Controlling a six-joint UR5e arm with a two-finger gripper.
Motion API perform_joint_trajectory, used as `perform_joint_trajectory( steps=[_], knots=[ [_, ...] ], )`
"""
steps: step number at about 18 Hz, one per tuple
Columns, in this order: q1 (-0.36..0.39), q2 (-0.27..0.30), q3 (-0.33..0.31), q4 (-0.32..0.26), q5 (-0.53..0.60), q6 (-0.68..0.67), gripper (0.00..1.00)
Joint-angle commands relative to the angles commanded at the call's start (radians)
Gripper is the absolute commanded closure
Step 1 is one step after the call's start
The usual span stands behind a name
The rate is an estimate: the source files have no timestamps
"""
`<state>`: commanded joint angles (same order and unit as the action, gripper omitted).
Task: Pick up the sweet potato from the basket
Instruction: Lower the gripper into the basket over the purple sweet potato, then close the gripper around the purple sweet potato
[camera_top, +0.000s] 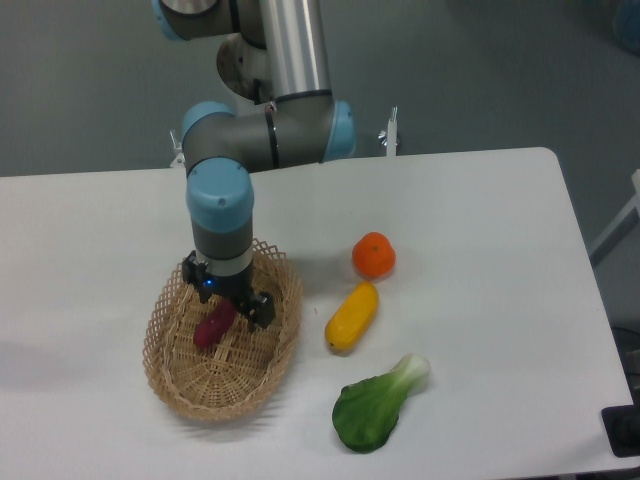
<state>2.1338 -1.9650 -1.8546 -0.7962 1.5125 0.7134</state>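
Note:
The robot needs to pick the magenta sweet potato out of the wicker basket, so its gripper should next grab the sweet potato by its upper end (226, 312).
The tan wicker basket (268, 345) sits at the front left of the white table. Inside it lies the magenta sweet potato (210, 328), its upper end covered by the tool. My gripper (227, 300) hangs straight down over the basket with its fingers open, one finger (262, 310) to the right of the tuber and the other at the upper left. The fingers straddle the sweet potato's upper part; whether they touch it cannot be made out.
To the right of the basket lie a yellow oblong fruit (352, 316) and a round orange (373, 255). A green leafy vegetable (375, 404) rests near the front edge. The arm's column rises behind the basket.

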Motion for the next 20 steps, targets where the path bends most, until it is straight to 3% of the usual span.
perform_joint_trajectory(
  steps=[14, 15, 18, 19, 20],
  knots=[
    [-0.02, -0.038, -0.008, 0.002, 0.005, 0.008, 0.0],
    [-0.02, -0.04, -0.003, 0.005, 0.008, 0.009, 0.06],
    [-0.02, -0.038, 0.0, 0.021, 0.023, 0.017, 0.53],
    [-0.02, -0.038, 0.003, 0.02, 0.023, 0.024, 0.63],
    [-0.02, -0.037, 0.005, 0.02, 0.023, 0.029, 0.67]
  ],
)
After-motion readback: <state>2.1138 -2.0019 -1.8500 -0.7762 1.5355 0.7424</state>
